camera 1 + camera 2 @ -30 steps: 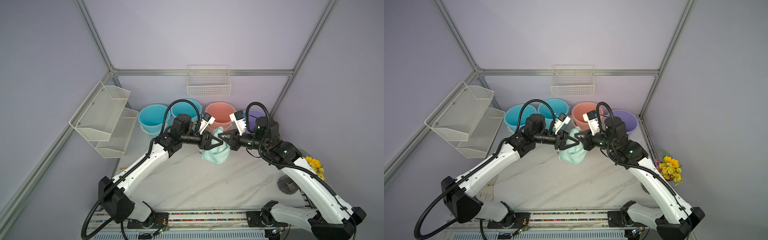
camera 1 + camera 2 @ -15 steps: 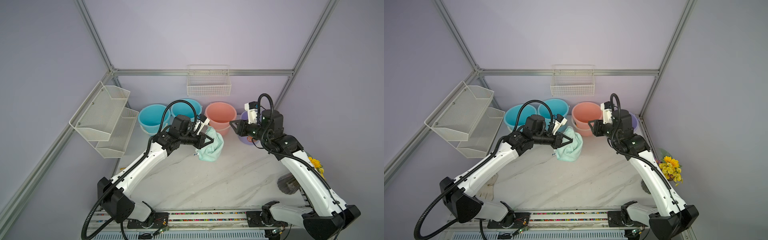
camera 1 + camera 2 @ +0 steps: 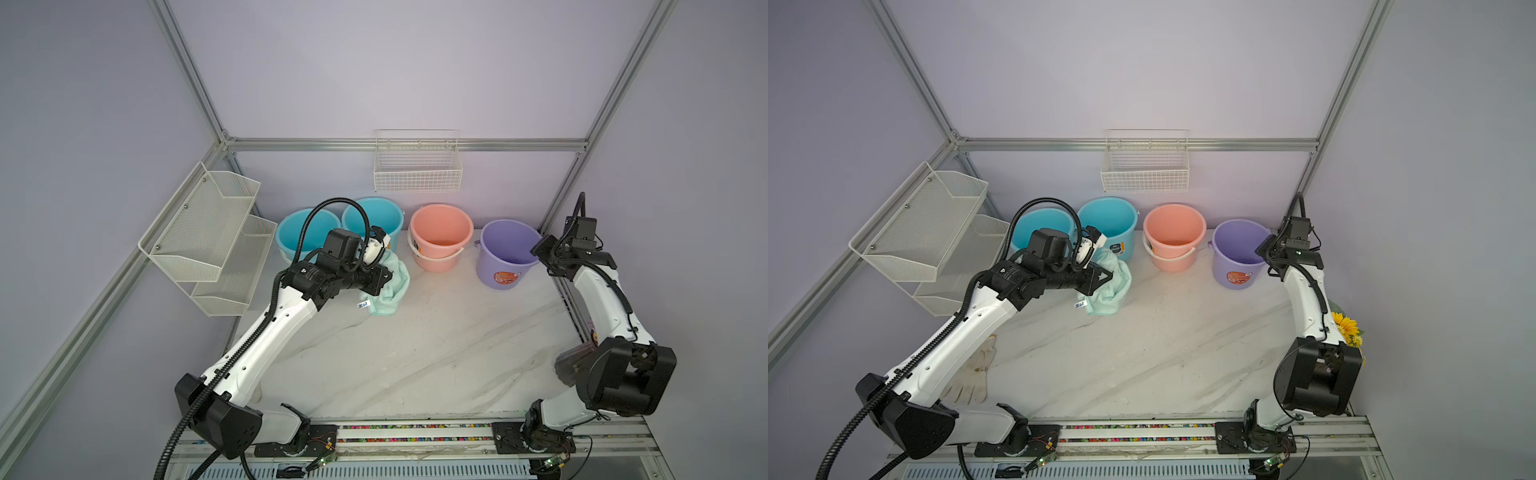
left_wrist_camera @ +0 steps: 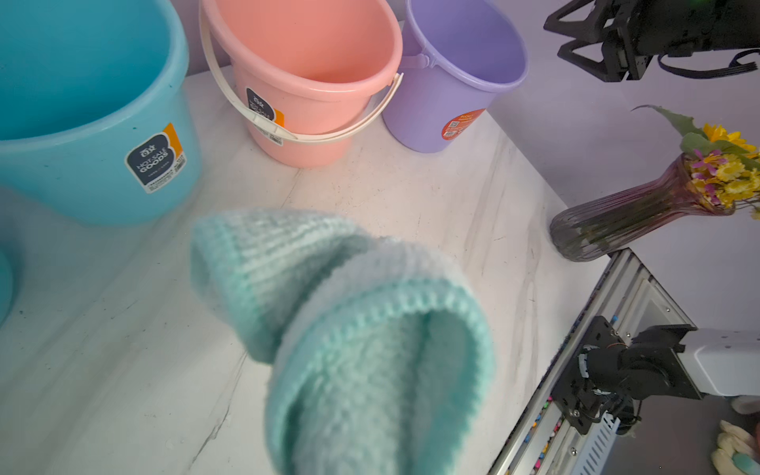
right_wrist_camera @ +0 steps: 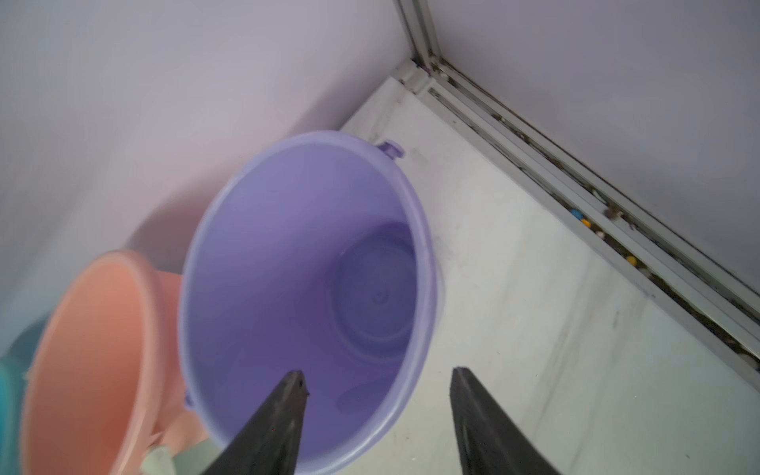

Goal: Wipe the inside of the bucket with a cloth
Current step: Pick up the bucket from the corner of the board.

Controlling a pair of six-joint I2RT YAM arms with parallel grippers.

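Next, my right gripper will grab the purple bucket by its rim, one finger inside and one outside, to leave its opening open for wiping.
The mint-green cloth (image 3: 388, 291) (image 3: 1111, 291) hangs bunched from my left gripper (image 3: 387, 275) (image 3: 1108, 276), which is shut on it in front of the nearer blue bucket (image 3: 395, 232). In the left wrist view the cloth (image 4: 349, 329) covers the jaws entirely. A white tag (image 3: 363, 304) shows at its lower edge, close to the tabletop. My right gripper (image 3: 537, 252) (image 5: 376, 376) is open and holds nothing. It sits at the rim of the purple bucket (image 3: 490, 266) (image 5: 267, 267), one finger over the inside and one outside.
A pink bucket (image 3: 436, 259) stands between the blue and purple ones, and a second blue bucket (image 3: 286, 237) is at the far left. A mesh shelf (image 3: 199, 232) and wire basket (image 3: 417, 178) hang on the walls. A flower vase (image 4: 625, 222) and white glove (image 3: 971, 374) lie near the table edges.
My right gripper opened, let go of the cloth and swung right to the purple bucket. My left gripper shut on the cloth and carried it left toward the blue bucket.
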